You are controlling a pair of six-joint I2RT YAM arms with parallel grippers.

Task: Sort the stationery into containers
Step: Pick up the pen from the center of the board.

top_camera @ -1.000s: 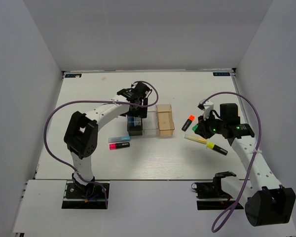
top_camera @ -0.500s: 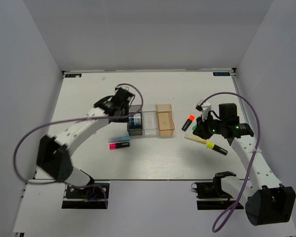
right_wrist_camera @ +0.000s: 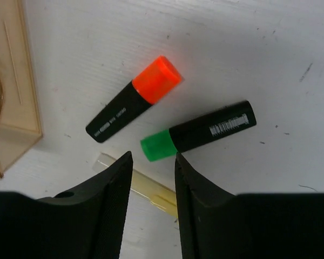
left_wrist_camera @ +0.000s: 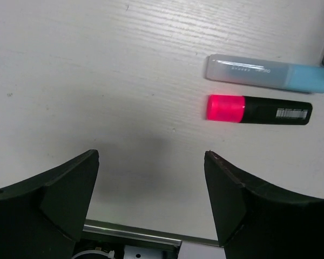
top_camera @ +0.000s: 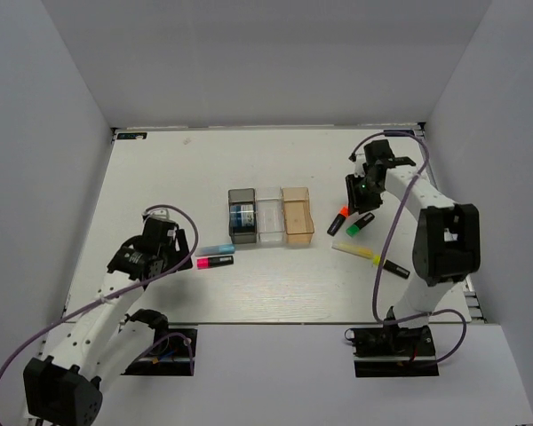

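The right gripper grabs the orange-capped highlighter by its body (top_camera: 339,219) (right_wrist_camera: 133,101) beside the cap next, leaving the highlighter's ends free to enter a bin.
Three bins stand in a row: dark grey (top_camera: 242,216) with a blue-white block inside, clear (top_camera: 269,216), orange-tan (top_camera: 297,216). A pink-ended highlighter (top_camera: 215,261) and a light-blue stick (top_camera: 218,249) lie left of them; both show in the left wrist view, highlighter (left_wrist_camera: 259,109), stick (left_wrist_camera: 270,73). My left gripper (top_camera: 171,256) (left_wrist_camera: 151,156) is open and empty, short of them. Orange (right_wrist_camera: 132,100) and green (right_wrist_camera: 200,131) highlighters and a pale-yellow stick (right_wrist_camera: 146,186) lie under my right gripper (top_camera: 359,202) (right_wrist_camera: 153,155), open and empty above the table.
A black highlighter (top_camera: 395,267) lies at the near right past the pale-yellow stick (top_camera: 355,252). The orange-tan bin's corner (right_wrist_camera: 11,81) is left of the right gripper. White walls enclose the table on three sides.
My left arm has pulled back from the bins to the near left. My right gripper has moved toward the far side, and the green highlighter now lies uncovered on the table.
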